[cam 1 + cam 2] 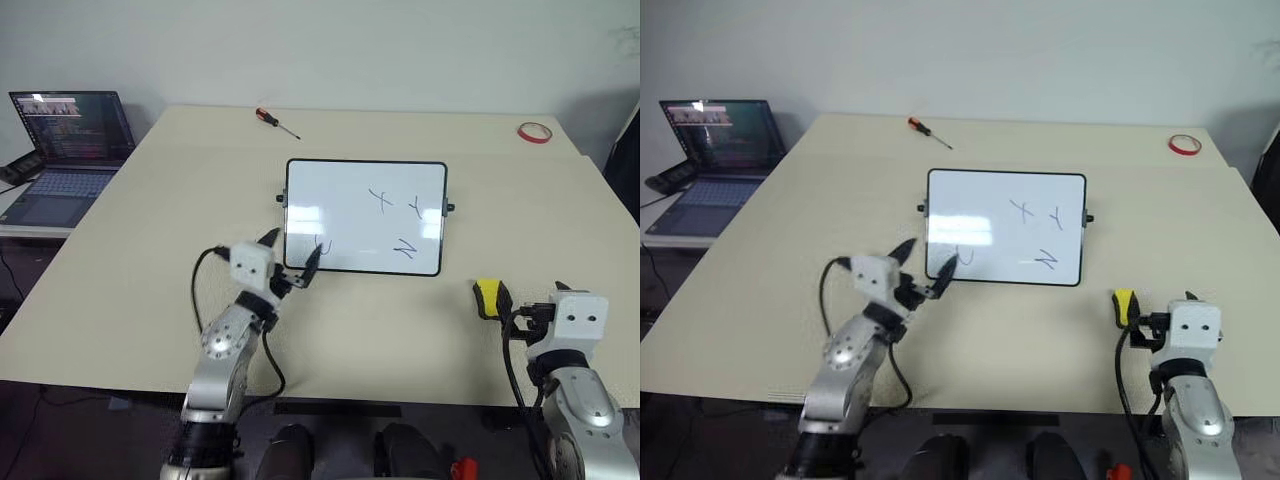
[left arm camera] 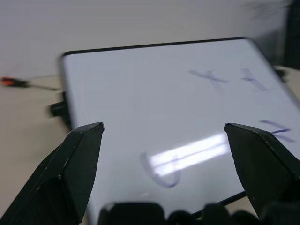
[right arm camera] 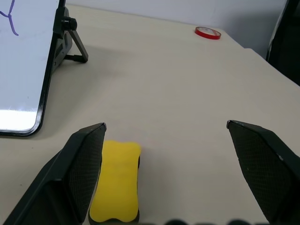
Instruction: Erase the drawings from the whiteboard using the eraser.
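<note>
I need to move my right gripper down before I close it on the eraser, because its fingers are above the yellow eraser's top (image 1: pixel 488 294).
The whiteboard (image 1: pixel 335 190) stands propped on the table's middle, black-framed, with blue drawings (image 1: pixel 381 199) on it: an x, a Y, an N and a C-like curl near its lower left corner. My left gripper (image 1: pixel 292 254) is open just in front of that lower left corner, fingers (image 2: pixel 77 159) spread before the curl (image 2: pixel 161 171). The yellow eraser (image 3: pixel 116 180) lies flat on the table to the board's right. My right gripper (image 3: pixel 166 125) is open around it, the eraser close to one finger (image 3: pixel 84 159) and not held.
A red-handled screwdriver (image 1: pixel 276 121) lies behind the board. A red tape ring (image 1: pixel 534 132) sits at the far right corner. An open laptop (image 1: pixel 70 150) stands on a side table to the left. The table's front edge runs just below both arms.
</note>
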{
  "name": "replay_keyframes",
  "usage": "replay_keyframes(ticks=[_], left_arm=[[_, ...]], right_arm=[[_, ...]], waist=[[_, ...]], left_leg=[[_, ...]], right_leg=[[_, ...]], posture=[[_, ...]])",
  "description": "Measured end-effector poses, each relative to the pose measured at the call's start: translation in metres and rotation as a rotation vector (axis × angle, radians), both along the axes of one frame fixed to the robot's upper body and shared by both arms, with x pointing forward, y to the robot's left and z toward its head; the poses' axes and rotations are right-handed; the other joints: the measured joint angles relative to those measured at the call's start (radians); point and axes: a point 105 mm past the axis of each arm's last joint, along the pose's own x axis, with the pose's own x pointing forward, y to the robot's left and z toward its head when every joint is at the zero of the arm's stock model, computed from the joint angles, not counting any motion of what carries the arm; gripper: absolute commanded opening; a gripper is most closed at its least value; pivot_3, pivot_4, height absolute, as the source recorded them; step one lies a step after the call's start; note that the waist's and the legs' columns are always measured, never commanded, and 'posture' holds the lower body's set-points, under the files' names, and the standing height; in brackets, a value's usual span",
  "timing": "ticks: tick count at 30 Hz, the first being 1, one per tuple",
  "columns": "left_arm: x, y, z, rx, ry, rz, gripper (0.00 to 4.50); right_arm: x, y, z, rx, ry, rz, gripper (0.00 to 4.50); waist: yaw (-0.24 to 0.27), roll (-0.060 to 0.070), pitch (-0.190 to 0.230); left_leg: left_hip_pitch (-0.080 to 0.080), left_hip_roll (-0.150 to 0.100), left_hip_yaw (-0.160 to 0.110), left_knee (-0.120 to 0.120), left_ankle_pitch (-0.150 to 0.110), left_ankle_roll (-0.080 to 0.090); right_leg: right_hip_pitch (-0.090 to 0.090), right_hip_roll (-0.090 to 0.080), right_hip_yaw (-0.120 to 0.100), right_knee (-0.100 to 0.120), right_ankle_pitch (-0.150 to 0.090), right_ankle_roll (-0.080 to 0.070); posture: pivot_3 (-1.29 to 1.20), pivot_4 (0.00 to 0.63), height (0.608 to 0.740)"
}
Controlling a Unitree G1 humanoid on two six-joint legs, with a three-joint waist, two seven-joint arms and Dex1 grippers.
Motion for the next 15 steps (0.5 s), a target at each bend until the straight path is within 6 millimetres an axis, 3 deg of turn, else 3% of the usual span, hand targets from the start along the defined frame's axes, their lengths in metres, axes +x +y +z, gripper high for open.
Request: replay_keyframes(ticks=[3, 6, 15], left_arm=[[-0.012, -0.035, 0.001, 0.090, 0.013, -0.306, 4.50], [-0.022, -0.053, -0.002, 0.175, 0.013, -0.490, 4.50], [-0.021, -0.074, 0.001, 0.275, 0.001, -0.661, 4.50]], right_arm=[[0.008, 0.002, 0.003, 0.045, -0.003, -0.015, 4.47], [0.010, 0.003, -0.003, 0.086, 0.031, -0.027, 4.47], [0.016, 0.003, -0.008, 0.154, 0.088, -0.045, 4.47]], waist=[[-0.004, 0.000, 0.000], [-0.004, 0.001, 0.000], [-0.003, 0.001, 0.000]], left_leg=[[0.000, 0.000, 0.000, 0.000, 0.000, 0.000], [0.000, 0.001, 0.000, 0.000, 0.000, 0.000], [0.000, 0.000, 0.000, 0.000, 0.000, 0.000]], right_leg=[[0.000, 0.001, 0.000, 0.000, 0.000, 0.000], [0.000, 0.002, 0.001, 0.000, 0.000, 0.000], [-0.001, 0.002, 0.001, 0.000, 0.000, 0.000]], posture=[[0.00, 0.150, 0.740], [0.00, 0.150, 0.740], [0.00, 0.150, 0.740]])
